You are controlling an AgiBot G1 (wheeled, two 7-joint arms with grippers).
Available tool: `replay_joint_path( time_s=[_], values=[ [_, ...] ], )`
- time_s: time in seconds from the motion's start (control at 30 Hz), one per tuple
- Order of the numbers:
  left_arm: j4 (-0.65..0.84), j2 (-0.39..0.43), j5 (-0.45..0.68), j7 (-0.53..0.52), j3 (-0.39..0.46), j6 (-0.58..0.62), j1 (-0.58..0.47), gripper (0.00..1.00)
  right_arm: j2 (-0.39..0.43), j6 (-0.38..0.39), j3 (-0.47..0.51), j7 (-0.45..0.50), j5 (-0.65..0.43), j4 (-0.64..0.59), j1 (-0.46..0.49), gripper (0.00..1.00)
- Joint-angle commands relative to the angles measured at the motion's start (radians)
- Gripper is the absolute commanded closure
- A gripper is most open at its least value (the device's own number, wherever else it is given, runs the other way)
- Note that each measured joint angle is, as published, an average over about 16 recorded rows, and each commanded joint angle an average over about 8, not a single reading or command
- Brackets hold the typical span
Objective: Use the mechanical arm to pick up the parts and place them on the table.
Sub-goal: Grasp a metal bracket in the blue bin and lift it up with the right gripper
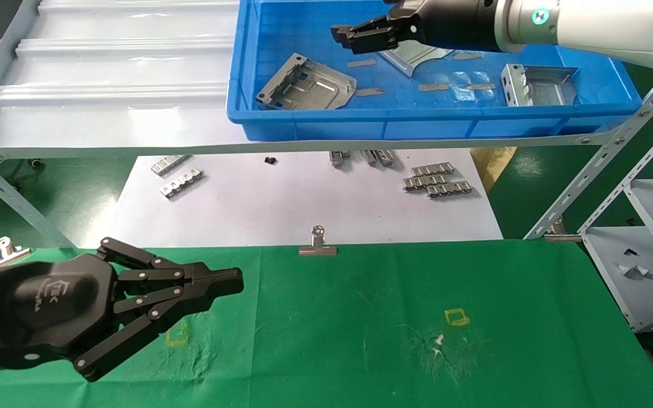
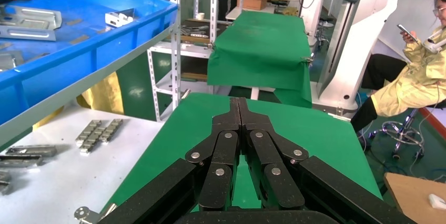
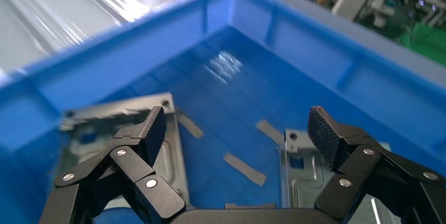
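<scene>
The middle silver-grey part needs to be placed on the tabletop. My right gripper should next grab that silver-grey part by its edge [image 1: 397,62] [image 3: 286,176] to do this.
Three silver-grey parts lie in the blue tray [image 1: 417,116]: one at its left [image 1: 309,85], one in the middle [image 1: 414,55] partly under my right hand, and one at its right [image 1: 539,84]. My right gripper [image 1: 355,37] hovers over the tray, open and empty. In the right wrist view the right gripper [image 3: 237,129] hangs above bare tray floor, with one part [image 3: 171,153] by one finger and another part [image 3: 302,179] by the other. My left gripper [image 1: 238,281] is shut and empty, low over the green table [image 1: 360,317] at its left; it also shows in the left wrist view [image 2: 238,103].
The tray stands on a grey shelf above a white sheet [image 1: 281,204] with small ribbed strips [image 1: 437,180]. A silver binder clip [image 1: 317,243] grips the cloth's far edge. A slanted shelf strut [image 1: 604,170] and a white rack [image 1: 644,249] stand at the right.
</scene>
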Motion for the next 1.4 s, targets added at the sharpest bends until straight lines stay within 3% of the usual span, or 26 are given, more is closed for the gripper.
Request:
replay_joint_path(
  time_s=[0.03,0.17,0.2,0.23,0.57,1.4],
  values=[
    [0.000,0.000,0.000,0.000,0.000,0.000,0.000,1.00,-0.049,0.029,-0.025,-0.003,-0.046,-0.108,0.043,0.40],
    [0.000,0.000,0.000,0.000,0.000,0.000,0.000,1.00,-0.105,0.065,-0.040,-0.030,-0.071,-0.247,0.081,0.89],
    [0.000,0.000,0.000,0.000,0.000,0.000,0.000,1.00,-0.116,0.074,-0.041,-0.039,-0.073,-0.272,0.087,0.98],
    [0.000,0.000,0.000,0.000,0.000,0.000,0.000,1.00,-0.124,0.082,-0.041,-0.047,-0.072,-0.292,0.091,1.00],
    [0.000,0.000,0.000,0.000,0.000,0.000,0.000,1.00,-0.152,0.140,-0.032,-0.093,-0.035,-0.379,0.093,1.00],
    [0.000,0.000,0.000,0.000,0.000,0.000,0.000,1.00,-0.155,0.170,-0.092,-0.088,-0.021,-0.382,0.094,1.00]
  ],
)
